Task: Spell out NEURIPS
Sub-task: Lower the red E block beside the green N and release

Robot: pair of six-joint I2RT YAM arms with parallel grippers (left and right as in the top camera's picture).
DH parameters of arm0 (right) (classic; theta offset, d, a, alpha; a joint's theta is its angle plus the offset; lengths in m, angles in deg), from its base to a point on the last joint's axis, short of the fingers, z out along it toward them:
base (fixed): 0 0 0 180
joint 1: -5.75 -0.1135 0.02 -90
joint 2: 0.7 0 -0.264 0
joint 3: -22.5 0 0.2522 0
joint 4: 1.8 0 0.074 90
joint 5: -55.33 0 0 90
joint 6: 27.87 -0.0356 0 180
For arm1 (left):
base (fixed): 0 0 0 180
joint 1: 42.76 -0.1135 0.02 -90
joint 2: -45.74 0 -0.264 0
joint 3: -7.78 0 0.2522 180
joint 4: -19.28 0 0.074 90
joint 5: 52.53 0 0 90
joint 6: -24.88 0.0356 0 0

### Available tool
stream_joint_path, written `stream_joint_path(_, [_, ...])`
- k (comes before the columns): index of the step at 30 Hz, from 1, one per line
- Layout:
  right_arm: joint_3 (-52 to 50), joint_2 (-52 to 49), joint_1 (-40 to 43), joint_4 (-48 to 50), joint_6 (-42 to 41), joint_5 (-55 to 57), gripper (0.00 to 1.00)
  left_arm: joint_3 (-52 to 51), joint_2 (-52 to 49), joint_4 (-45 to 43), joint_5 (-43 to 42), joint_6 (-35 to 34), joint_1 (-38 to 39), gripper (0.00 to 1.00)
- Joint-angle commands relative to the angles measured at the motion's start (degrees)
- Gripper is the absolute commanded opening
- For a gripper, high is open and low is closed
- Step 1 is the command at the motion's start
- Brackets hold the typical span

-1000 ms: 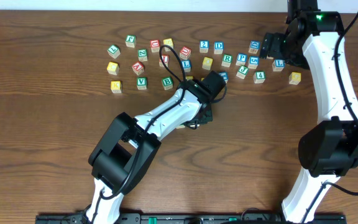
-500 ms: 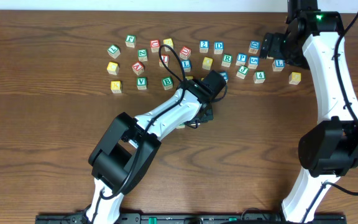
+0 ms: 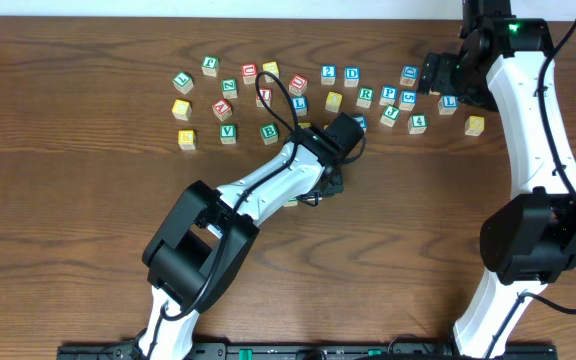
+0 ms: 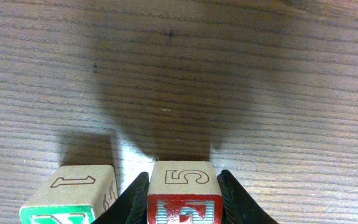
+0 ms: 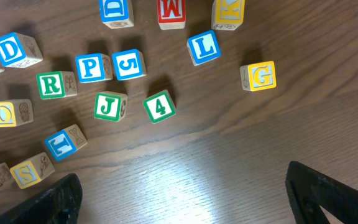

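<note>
The cube is upright, low over flat wood, in line with the green-faced cube beside it, so it is time to open my left gripper now.
My left gripper is shut on a wooden cube that has a red-bordered face on top and an outlined 5 on its side. A green-faced cube stands just left of it, close to the finger. From overhead the left gripper sits below the scattered cubes, and its own arm hides both cubes. The green R, blue P and green N lie among the loose cubes. My right gripper hangs open over bare wood, with nothing between its fingers.
Loose cubes spread in a band across the far half of the table. Near the right gripper are a green J, green 4, blue L, yellow G and blue D.
</note>
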Motion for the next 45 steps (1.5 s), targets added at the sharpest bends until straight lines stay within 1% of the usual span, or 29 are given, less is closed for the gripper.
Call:
stream_joint_path(1, [1.20, 1.77, 0.22, -0.20, 0.09, 0.68, 0.99, -0.35, -1.31, -0.04, 1.57, -0.35, 0.13, 0.23])
stream_joint_path(11, [1.20, 1.77, 0.22, -0.20, 0.09, 0.68, 0.99, -0.35, -1.40, 0.00, 1.55, -0.35, 0.24, 0.25])
stream_joint_path(12, [1.20, 1.77, 0.22, -0.20, 0.07, 0.68, 0.99, -0.35, -1.40, 0.00, 1.55, -0.35, 0.24, 0.30])
stream_joint_path(18, [1.20, 1.77, 0.22, -0.22, 0.07, 0.68, 0.99, -0.35, -1.40, 0.00, 1.55, -0.35, 0.24, 0.34])
stream_joint_path(20, [1.20, 1.77, 0.22, -0.22, 0.09, 0.68, 0.99, -0.35, -1.40, 0.00, 1.55, -0.35, 0.24, 0.40])
stream_joint_path(21, [1.20, 1.77, 0.22, -0.20, 0.09, 0.68, 0.99, -0.35, -1.40, 0.00, 1.55, -0.35, 0.24, 0.40])
stream_joint_path(34, [1.20, 1.77, 0.22, -0.22, 0.09, 0.68, 0.99, -0.35, -1.40, -0.02, 1.55, -0.33, 0.24, 0.41])
stream_joint_path(38, [1.20, 1.77, 0.22, -0.20, 0.09, 0.68, 0.99, -0.33, -1.38, -0.20, 1.57, -0.31, 0.15, 0.56])
stream_joint_path(43, [1.20, 1.77, 0.24, -0.20, 0.09, 0.68, 0.99, 0.46, -0.74, -0.22, 1.57, 0.24, -0.09, 0.63])
stream_joint_path(44, [1.20, 1.77, 0.24, -0.20, 0.09, 0.68, 0.99, 0.74, -0.31, -0.28, 1.60, 0.74, -0.11, 0.68])
stream_joint_path(45, [1.20, 1.77, 0.24, -0.20, 0.09, 0.68, 0.99, 1.14, 0.11, -0.31, 1.60, 1.64, -0.20, 0.70])
